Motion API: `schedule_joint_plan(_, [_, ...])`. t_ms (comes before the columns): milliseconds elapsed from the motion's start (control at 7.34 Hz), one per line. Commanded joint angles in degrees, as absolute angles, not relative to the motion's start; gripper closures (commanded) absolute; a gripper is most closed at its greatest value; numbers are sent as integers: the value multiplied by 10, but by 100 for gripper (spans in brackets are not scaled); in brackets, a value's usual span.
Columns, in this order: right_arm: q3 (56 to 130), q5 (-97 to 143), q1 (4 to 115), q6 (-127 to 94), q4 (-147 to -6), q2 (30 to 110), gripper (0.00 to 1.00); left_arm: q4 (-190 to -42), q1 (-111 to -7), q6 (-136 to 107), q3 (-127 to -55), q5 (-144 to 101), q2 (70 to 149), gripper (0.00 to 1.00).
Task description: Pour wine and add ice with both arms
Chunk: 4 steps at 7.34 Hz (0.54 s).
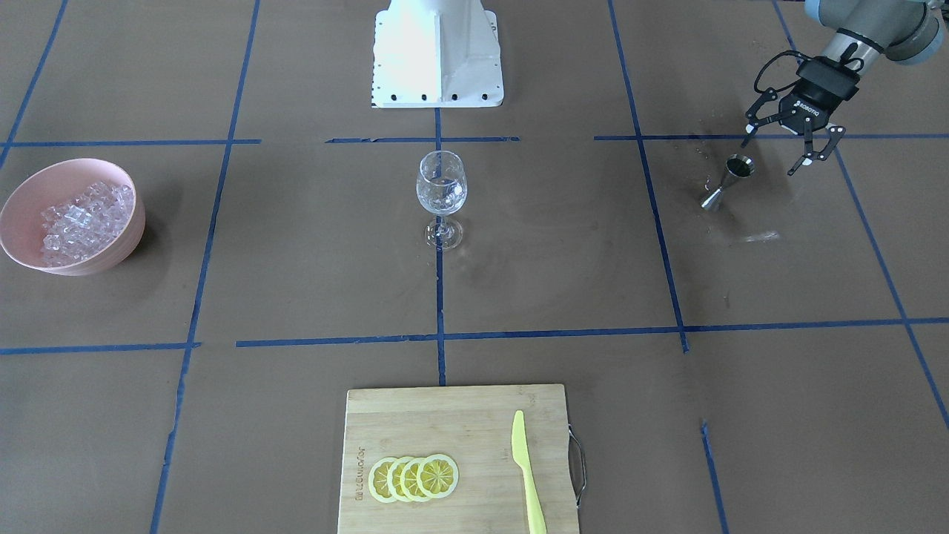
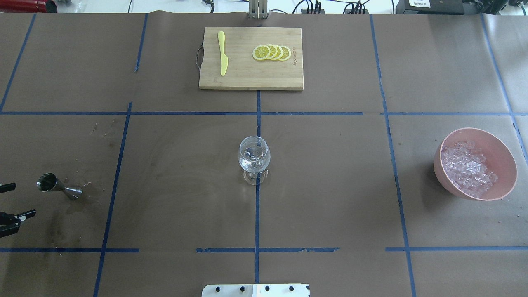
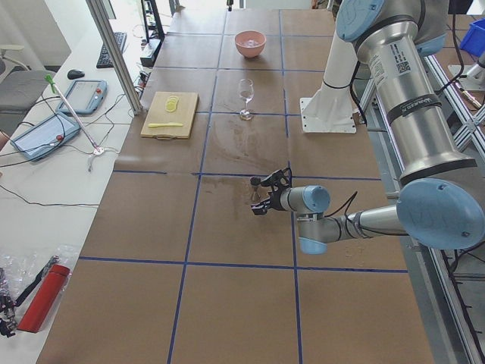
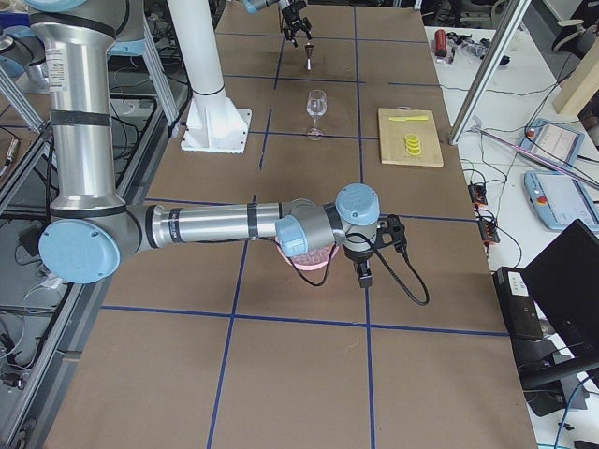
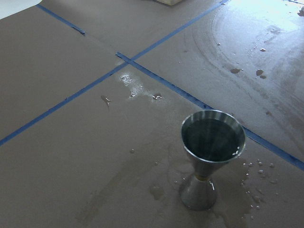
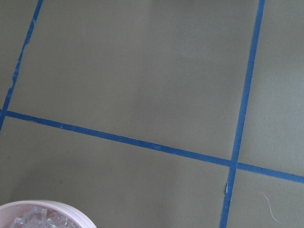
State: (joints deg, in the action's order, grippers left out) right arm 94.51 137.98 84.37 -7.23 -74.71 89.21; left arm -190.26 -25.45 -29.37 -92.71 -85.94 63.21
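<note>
The jigger's cups widen like cones, and its sloping sides meet in the middle, so my left gripper will next grab the jigger's narrow middle (image 1: 726, 183) (image 5: 202, 177).
A steel jigger (image 1: 726, 182) holding dark liquid stands upright on a wet patch of table; it also shows in the overhead view (image 2: 57, 186) and the left wrist view (image 5: 211, 156). My left gripper (image 1: 775, 152) is open and empty, just behind and beside the jigger, apart from it (image 2: 20, 200). The clear wine glass (image 1: 442, 194) stands at the table's middle with glinting clear content. The ice (image 1: 81, 219) fills a pink bowl (image 1: 18, 196). My right gripper (image 4: 363, 273) shows only in the exterior right view, near the bowl; I cannot tell if it is open.
A bamboo cutting board (image 1: 452, 415) at the operators' edge carries lemon slices (image 1: 413, 478) and a yellow knife (image 1: 526, 475). The white pedestal (image 1: 437, 55) stands behind the glass. The bowl's rim (image 6: 47, 206) shows in the right wrist view's bottom-left corner.
</note>
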Motion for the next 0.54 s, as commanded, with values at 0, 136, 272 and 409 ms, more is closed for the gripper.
schedule_joint_plan(0, [947,1380,844,-73,-747,892,0,-1902,-217,-356,-922,-844,642,1])
schedule_joint_plan(136, [947,1379,844,-72,-747,892,0,-1902,-200,-383,-918,-795,654,1])
schedule_joint_plan(272, [947,1379,844,-72,-747,891,0,-1903,-166,-428,-913,-721,664,1])
schedule_joint_plan(409, [947,1379,844,-72,-747,891,0,-1906,-138,-468,-914,-650,668,1])
